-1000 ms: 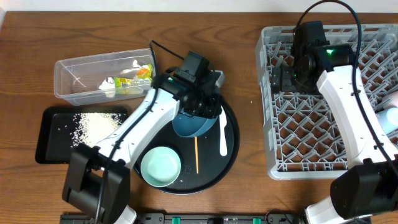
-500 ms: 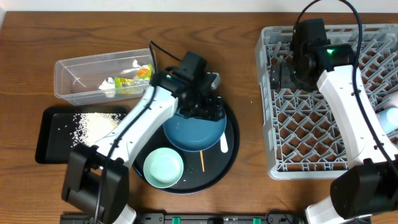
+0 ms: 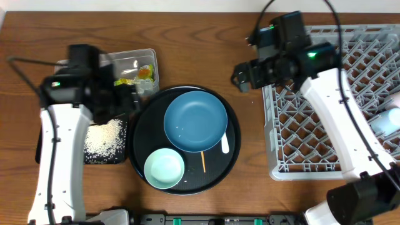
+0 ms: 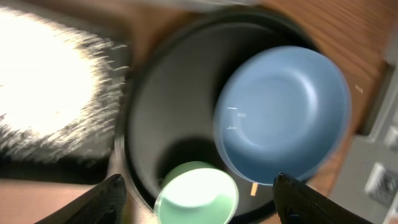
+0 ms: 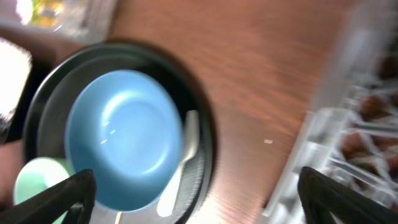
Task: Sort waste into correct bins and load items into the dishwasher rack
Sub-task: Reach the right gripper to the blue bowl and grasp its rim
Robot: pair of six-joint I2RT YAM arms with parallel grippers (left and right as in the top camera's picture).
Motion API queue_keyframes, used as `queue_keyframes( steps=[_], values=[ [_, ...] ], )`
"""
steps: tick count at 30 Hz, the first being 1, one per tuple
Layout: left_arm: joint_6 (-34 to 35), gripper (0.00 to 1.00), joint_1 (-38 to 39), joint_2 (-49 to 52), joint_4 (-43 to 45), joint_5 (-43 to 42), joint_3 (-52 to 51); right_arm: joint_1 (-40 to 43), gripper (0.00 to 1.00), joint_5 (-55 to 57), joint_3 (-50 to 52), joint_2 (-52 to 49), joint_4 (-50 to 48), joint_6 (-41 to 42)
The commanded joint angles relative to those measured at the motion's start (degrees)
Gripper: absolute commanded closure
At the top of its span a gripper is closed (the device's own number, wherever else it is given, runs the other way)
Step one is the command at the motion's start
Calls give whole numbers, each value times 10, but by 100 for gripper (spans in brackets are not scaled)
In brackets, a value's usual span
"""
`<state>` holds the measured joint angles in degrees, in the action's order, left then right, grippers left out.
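Observation:
My right gripper grabs the big dark-blue bowl's [image 3: 195,120] rim on the rack-facing side next, so the bowl's body stays free to load into the dishwasher rack.
The big dark-blue bowl [image 3: 195,120] sits upright on the round black tray [image 3: 150,119], with the mint bowl [image 3: 164,167] in front of it. A white utensil [image 3: 225,144] and a wooden stick [image 3: 202,161] lie beside the bowls. My left gripper [image 3: 132,97] is open and holds nothing, at the round tray's left rim by the clear tub [image 3: 81,65]. The wrapper [image 3: 140,74] lies in that tub. Rice [image 3: 103,137] covers the black rectangular tray [image 3: 94,158]. My right gripper [image 3: 242,76] hangs open over bare table, left of the dishwasher rack [image 3: 331,150]. The left wrist view shows open fingers [image 4: 106,199] around the mint bowl [image 4: 196,196].
A light-blue cup [image 3: 384,122] and a pink cup [image 3: 395,100] stand at the rack's right edge. The right wrist view shows the blue bowl [image 5: 118,137], the utensil [image 5: 180,168] and the rack's white corner [image 5: 298,168]. A strip of wooden table separates the round tray and the rack.
My left gripper let go of the blue bowl, which settled upright on the round tray, and the arm swung back left. My right arm moved left out of the rack.

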<state>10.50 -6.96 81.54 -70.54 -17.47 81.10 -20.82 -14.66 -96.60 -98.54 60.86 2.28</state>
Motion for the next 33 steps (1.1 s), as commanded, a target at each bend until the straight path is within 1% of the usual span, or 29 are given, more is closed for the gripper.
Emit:
queue_keyframes(
  steps=[1, 3, 6, 9, 11, 13, 16, 20, 24, 27, 32, 33],
  values=[
    [-3, 23, -61, 1, -12, 19, 5, -38, 10, -8, 1, -41, 9, 10],
    [-3, 23, -94, 1, -17, 19, 4, -56, 12, 30, 1, -68, 21, 44],
    [-3, 22, -125, 1, -24, 19, 4, -74, 12, 81, 1, -104, 38, 87],
    [-1, 22, -135, 1, -26, 19, 4, -85, 13, 84, 1, -141, 39, 101],
    [-1, 22, -135, 1, -25, 19, 4, -92, 17, 84, 1, -166, 42, 115],
    [-1, 22, -135, 1, -26, 19, 4, -97, 23, 81, 1, -188, 44, 131],
    [-1, 22, -135, 1, -25, 19, 4, -107, 39, 54, 1, -216, 45, 142],
    [-1, 22, -135, 1, -25, 19, 4, -122, 52, 40, 1, -243, 46, 142],
    [-1, 22, -135, 1, -25, 19, 4, -134, 56, 60, 1, -261, 42, 164],
    [-1, 22, -135, 1, -25, 19, 4, -134, 73, 84, 1, -263, 42, 189],
    [-1, 22, -135, 1, -25, 19, 4, -131, 92, 89, 1, -263, 34, 196],
    [-1, 22, -135, 1, -25, 19, 4, -130, 99, 89, 1, -263, 32, 196]
  ],
)
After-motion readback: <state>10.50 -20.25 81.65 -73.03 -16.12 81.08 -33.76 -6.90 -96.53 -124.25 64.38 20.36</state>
